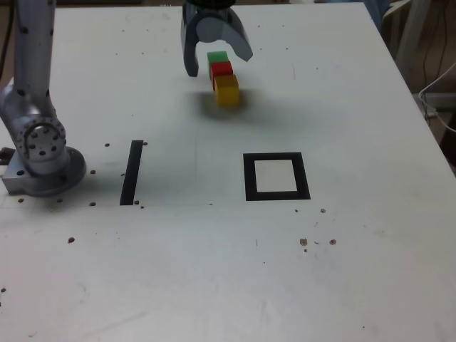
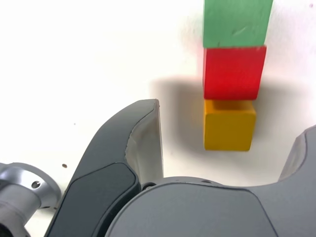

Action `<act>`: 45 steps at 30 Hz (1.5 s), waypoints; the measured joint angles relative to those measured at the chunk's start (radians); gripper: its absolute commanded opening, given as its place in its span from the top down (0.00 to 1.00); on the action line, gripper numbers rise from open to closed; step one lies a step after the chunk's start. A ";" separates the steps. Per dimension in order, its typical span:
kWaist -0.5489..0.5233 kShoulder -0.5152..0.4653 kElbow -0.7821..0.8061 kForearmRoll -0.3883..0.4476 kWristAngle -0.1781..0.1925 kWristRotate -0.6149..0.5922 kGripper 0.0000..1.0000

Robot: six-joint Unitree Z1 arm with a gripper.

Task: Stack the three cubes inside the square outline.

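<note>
My gripper needs to carry the red cube into the square outline, so next it should grab the cube by its two opposite sides.
Three cubes lie touching in a short row on the white table, at the far side in the exterior view: green farthest, red in the middle, yellow nearest. The wrist view shows the same row, green, red, yellow. My gripper hangs over the row, open, with one dark finger on either side of the cubes and nothing held. The square outline, a thick black frame with a white centre, lies nearer the camera, well apart from the cubes.
The arm's base stands at the exterior view's left edge. A straight black strip lies between the base and the square. Small dark specks dot the table. The table's right edge runs close to cables.
</note>
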 measured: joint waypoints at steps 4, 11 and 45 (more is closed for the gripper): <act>0.013 0.027 0.000 -0.022 0.003 0.005 0.09; 0.016 0.055 0.019 -0.046 -0.013 0.007 0.09; 0.037 0.129 -0.012 -0.108 -0.008 0.031 0.40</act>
